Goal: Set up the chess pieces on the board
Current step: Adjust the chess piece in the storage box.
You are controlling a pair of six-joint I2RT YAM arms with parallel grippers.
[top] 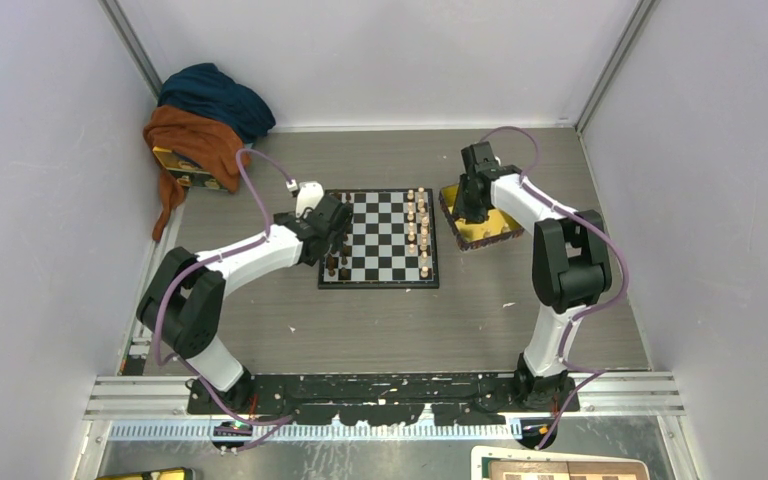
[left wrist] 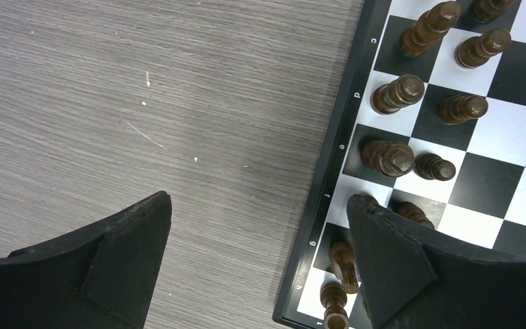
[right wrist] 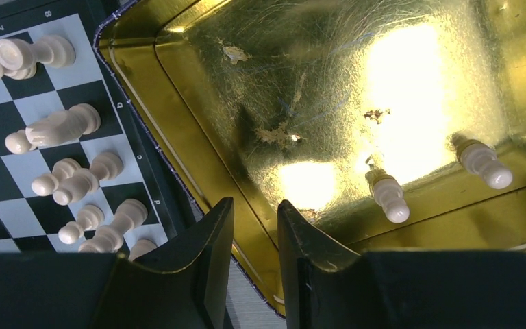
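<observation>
My right gripper grabs the yellow tray (right wrist: 246, 89) by its rim beside the board next, so it can move the tray farther away from the board.
The board (top: 380, 240) lies mid-table. Several light-tan chess pieces (top: 416, 225) stand in its two right-hand columns; they also show in the right wrist view (right wrist: 61, 157). Two more light pieces, one (right wrist: 387, 195) and another (right wrist: 483, 163), lie in the shiny yellow tray (right wrist: 246, 89). My right gripper (right wrist: 255, 205) hovers over the tray's near-left rim, jaws a narrow gap apart with nothing between them. My left gripper (left wrist: 260, 205) is wide open and empty, straddling the board's left border (left wrist: 329, 185), its right finger (left wrist: 390, 260) over the dark pieces.
Dark brown pieces (left wrist: 397, 92) fill the board's left columns. The yellow tray (top: 480, 235) sits just right of the board. An orange and blue cloth pile (top: 200, 120) covers a box at the back left. White walls close in three sides.
</observation>
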